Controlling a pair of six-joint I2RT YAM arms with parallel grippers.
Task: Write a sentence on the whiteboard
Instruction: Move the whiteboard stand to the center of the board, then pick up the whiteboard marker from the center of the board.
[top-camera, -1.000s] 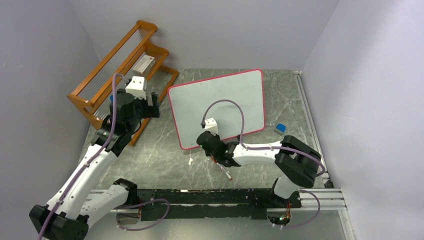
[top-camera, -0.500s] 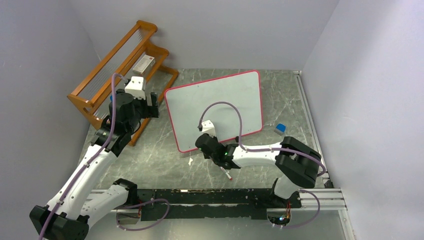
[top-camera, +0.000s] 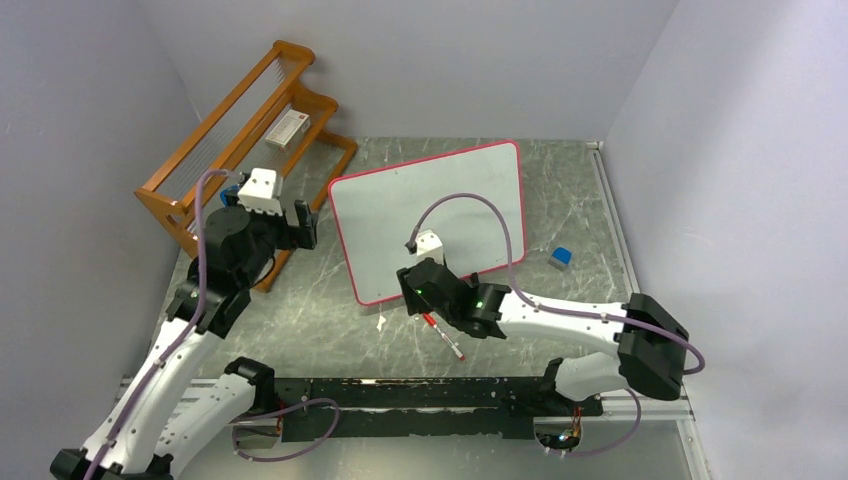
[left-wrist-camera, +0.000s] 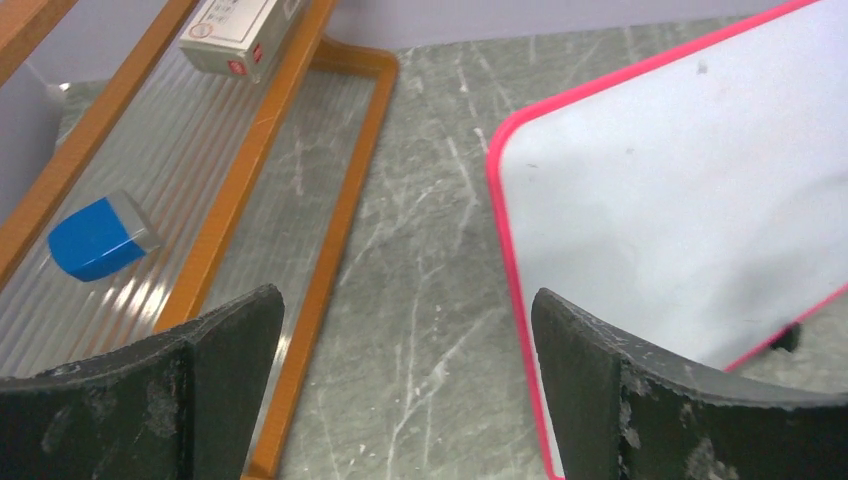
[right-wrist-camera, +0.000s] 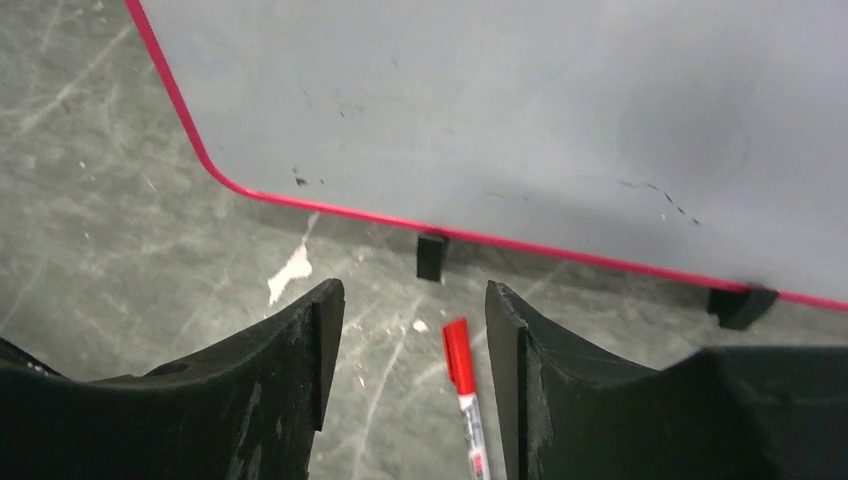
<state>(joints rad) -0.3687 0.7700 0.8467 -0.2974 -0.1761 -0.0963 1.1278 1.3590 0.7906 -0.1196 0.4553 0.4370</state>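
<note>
The marker will next be grabbed by its white body (top-camera: 446, 340) (right-wrist-camera: 475, 436) with my right gripper, and its red cap will stay free for my left gripper to take.
The whiteboard (top-camera: 430, 215) leans upright on the stone table, white with a red-pink frame; it also shows in the left wrist view (left-wrist-camera: 680, 200) and the right wrist view (right-wrist-camera: 500, 110). No sentence is in view on it, only faint dark smudges. A red-capped marker (top-camera: 445, 337) lies loose on the table in front of the board. My right gripper (right-wrist-camera: 415, 300) is open, and the marker's cap (right-wrist-camera: 458, 355) sits between its fingers, close to the right one. My left gripper (left-wrist-camera: 405, 310) hangs open and empty between the rack and the board's left edge.
A wooden rack (top-camera: 245, 130) stands at the back left, holding a white box (left-wrist-camera: 232, 35) and a blue eraser (left-wrist-camera: 100, 238). Another blue eraser (top-camera: 561, 258) lies right of the board. A white scrap (right-wrist-camera: 290, 272) lies near the board's black foot (right-wrist-camera: 431, 257).
My right gripper has opened. The whiteboard shifted slightly to the left. The left arm drew back a little, and the right arm's elbow swung right.
</note>
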